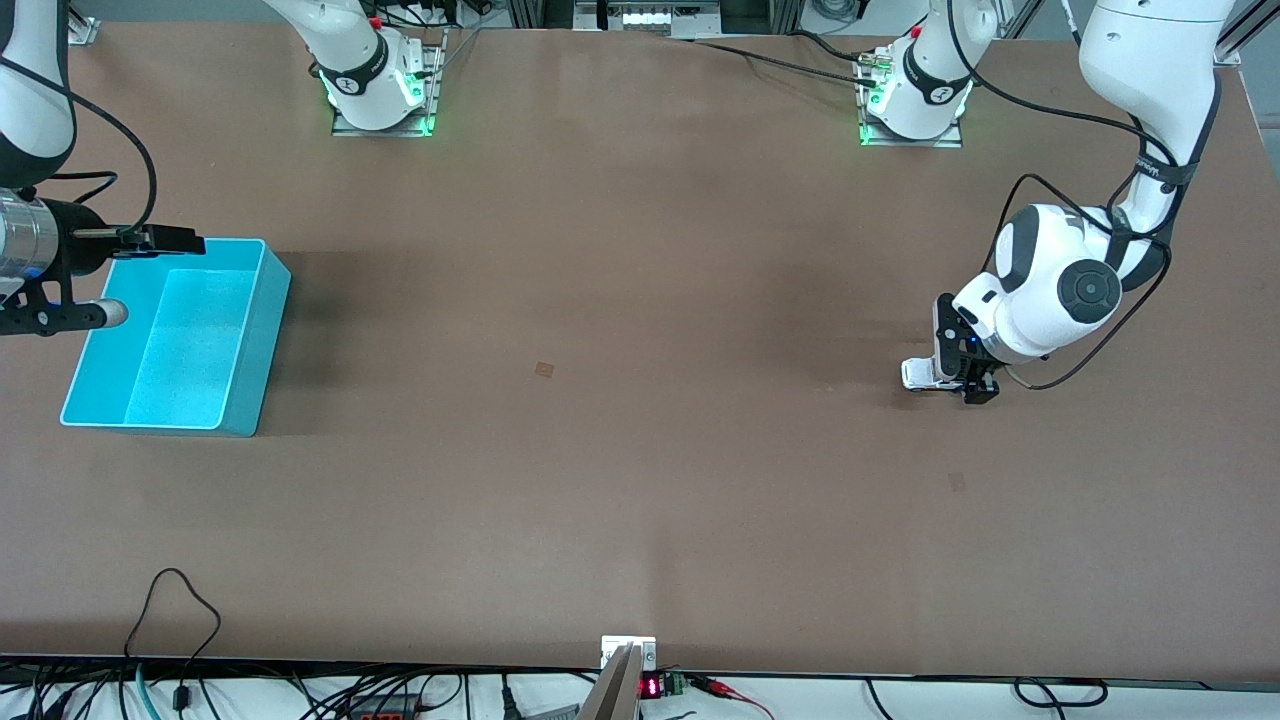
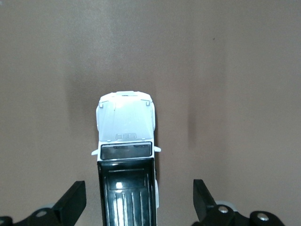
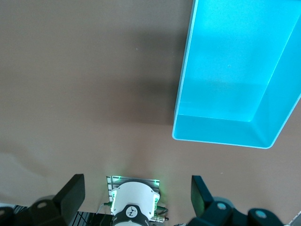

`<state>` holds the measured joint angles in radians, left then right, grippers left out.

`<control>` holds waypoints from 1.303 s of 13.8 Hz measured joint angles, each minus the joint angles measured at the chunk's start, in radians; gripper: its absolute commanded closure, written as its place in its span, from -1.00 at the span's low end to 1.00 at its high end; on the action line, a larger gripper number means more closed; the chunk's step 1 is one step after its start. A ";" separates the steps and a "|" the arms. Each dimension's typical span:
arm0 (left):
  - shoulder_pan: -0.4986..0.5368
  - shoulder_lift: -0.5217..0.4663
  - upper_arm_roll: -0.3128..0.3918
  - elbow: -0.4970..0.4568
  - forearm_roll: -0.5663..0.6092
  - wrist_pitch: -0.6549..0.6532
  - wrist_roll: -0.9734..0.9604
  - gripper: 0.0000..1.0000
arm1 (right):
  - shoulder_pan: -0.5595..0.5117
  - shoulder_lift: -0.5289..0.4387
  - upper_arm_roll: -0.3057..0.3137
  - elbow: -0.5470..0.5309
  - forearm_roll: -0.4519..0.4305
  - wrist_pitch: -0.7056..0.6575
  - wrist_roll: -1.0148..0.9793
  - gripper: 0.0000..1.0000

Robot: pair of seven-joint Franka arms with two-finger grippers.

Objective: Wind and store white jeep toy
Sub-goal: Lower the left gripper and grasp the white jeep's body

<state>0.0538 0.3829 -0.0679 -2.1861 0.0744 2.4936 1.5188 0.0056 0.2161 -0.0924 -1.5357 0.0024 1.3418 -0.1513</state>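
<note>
Next, my left gripper grabs the toy by its black ribbed rear section [image 2: 127, 190] to wind and store the white jeep toy [image 2: 125, 115].
The white jeep toy [image 1: 918, 373] stands on the table toward the left arm's end. In the left wrist view its white hood and black ribbed roof [image 2: 126, 141] show from above. My left gripper [image 1: 962, 385] is down at the jeep's rear, open [image 2: 138, 197], with one finger on each side of the roof and a gap on both sides. The turquoise bin [image 1: 265, 340] stands toward the right arm's end and is empty [image 3: 235, 56]. My right gripper [image 1: 140, 277] hangs open and empty [image 3: 138, 193] over the bin's edge.
The arms' bases [image 1: 380, 95] [image 1: 915, 100] stand along the table edge farthest from the front camera; the right arm's base shows in the right wrist view [image 3: 134, 202]. Cables and a small display [image 1: 650, 687] lie along the nearest edge.
</note>
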 measured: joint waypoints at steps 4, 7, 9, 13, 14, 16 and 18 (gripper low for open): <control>0.000 0.011 0.000 -0.004 0.000 0.009 0.000 -1.00 | 0.000 0.000 0.000 0.000 0.000 0.000 0.000 -1.00; 0.000 0.016 0.000 -0.009 0.000 0.010 0.000 -1.00 | 0.000 0.000 0.000 0.000 0.000 0.000 0.000 -1.00; 0.000 0.018 0.000 -0.009 0.000 0.011 0.000 -1.00 | 0.000 0.000 0.000 0.000 0.000 0.000 0.000 -1.00; 0.000 0.027 0.000 -0.010 0.000 0.037 0.000 -0.90 | -0.001 0.000 -0.002 0.000 0.000 0.000 0.000 -1.00; 0.000 0.031 0.000 -0.010 0.000 0.045 0.000 -0.83 | -0.001 0.000 -0.002 0.000 0.000 0.000 0.000 -1.00; 0.000 0.035 0.000 -0.010 0.000 0.053 0.001 -0.48 | -0.001 0.000 -0.002 0.000 0.000 0.000 -0.001 -1.00; 0.000 0.035 0.000 -0.010 0.000 0.055 0.001 -0.35 | -0.001 0.000 -0.002 0.000 0.000 0.000 -0.001 -1.00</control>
<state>0.0538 0.4176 -0.0679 -2.1959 0.0744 2.5488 1.5194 0.0042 0.2161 -0.0943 -1.5357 0.0024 1.3418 -0.1519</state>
